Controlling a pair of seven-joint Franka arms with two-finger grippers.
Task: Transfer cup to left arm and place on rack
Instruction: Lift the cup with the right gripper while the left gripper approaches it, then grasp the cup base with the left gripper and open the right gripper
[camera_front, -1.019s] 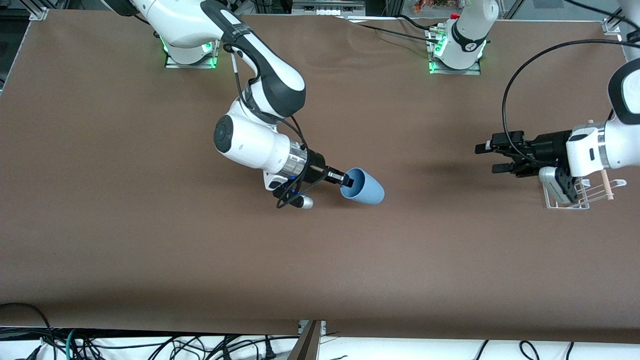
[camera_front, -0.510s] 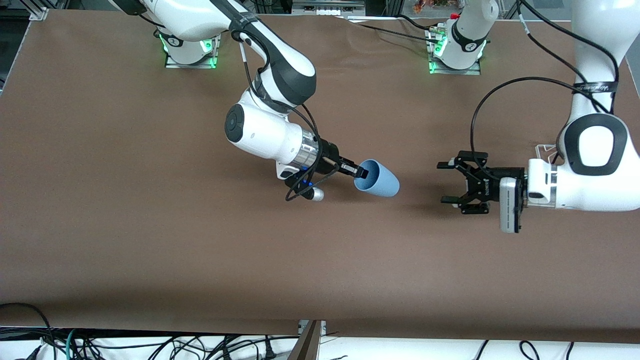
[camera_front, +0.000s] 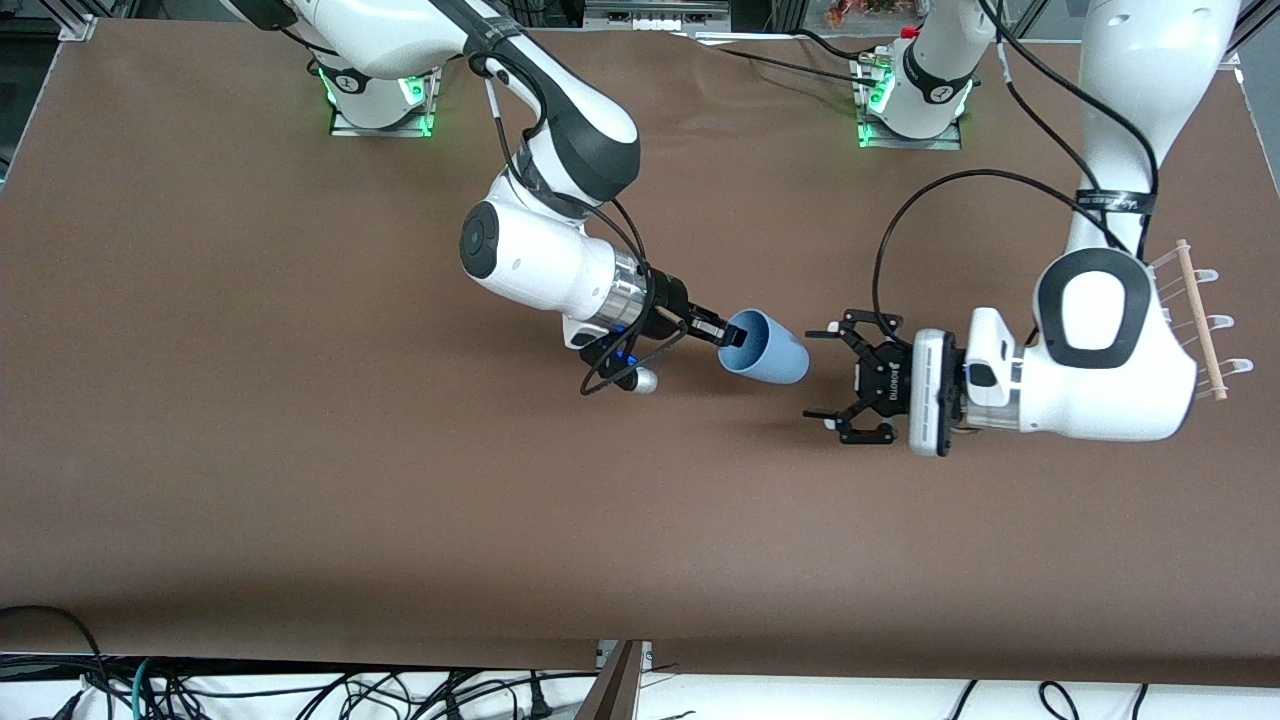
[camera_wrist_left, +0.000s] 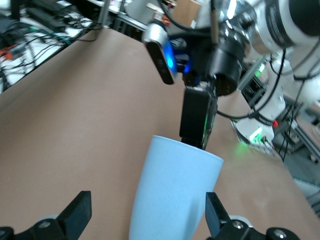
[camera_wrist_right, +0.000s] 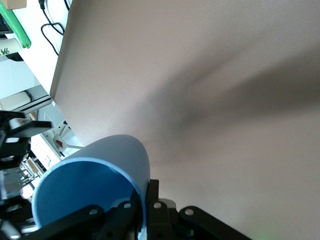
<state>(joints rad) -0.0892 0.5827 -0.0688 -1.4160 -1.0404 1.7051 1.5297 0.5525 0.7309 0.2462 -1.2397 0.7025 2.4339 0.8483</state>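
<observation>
The cup's rim should stay free to go onto the rack (camera_front: 1198, 320), so my left gripper will grab the light-blue cup by its base (camera_front: 793, 360).
The light-blue cup (camera_front: 768, 350) hangs on its side over the middle of the table, base toward the left arm. My right gripper (camera_front: 728, 335) is shut on the cup's rim, one finger inside and one outside, as the right wrist view (camera_wrist_right: 147, 200) shows on the cup (camera_wrist_right: 95, 185). My left gripper (camera_front: 815, 372) is open at the cup's base. In the left wrist view (camera_wrist_left: 146, 220) the cup (camera_wrist_left: 175, 195) lies just beyond its spread fingers without touching them. The white wire rack (camera_front: 1198, 320) with its wooden dowel stands at the left arm's end, partly hidden by that arm.
The brown table (camera_front: 300, 480) bears nothing else. Both arm bases with green lights (camera_front: 380, 100) (camera_front: 905, 120) stand along the edge farthest from the front camera. Loose cables (camera_front: 300, 695) lie below the near edge. A black cable loops over the left wrist (camera_front: 900, 215).
My left arm has swung from over the rack toward the cup, uncovering the rack, and its open fingers are now just short of the cup's base. My right gripper has carried the cup slightly toward the left arm.
</observation>
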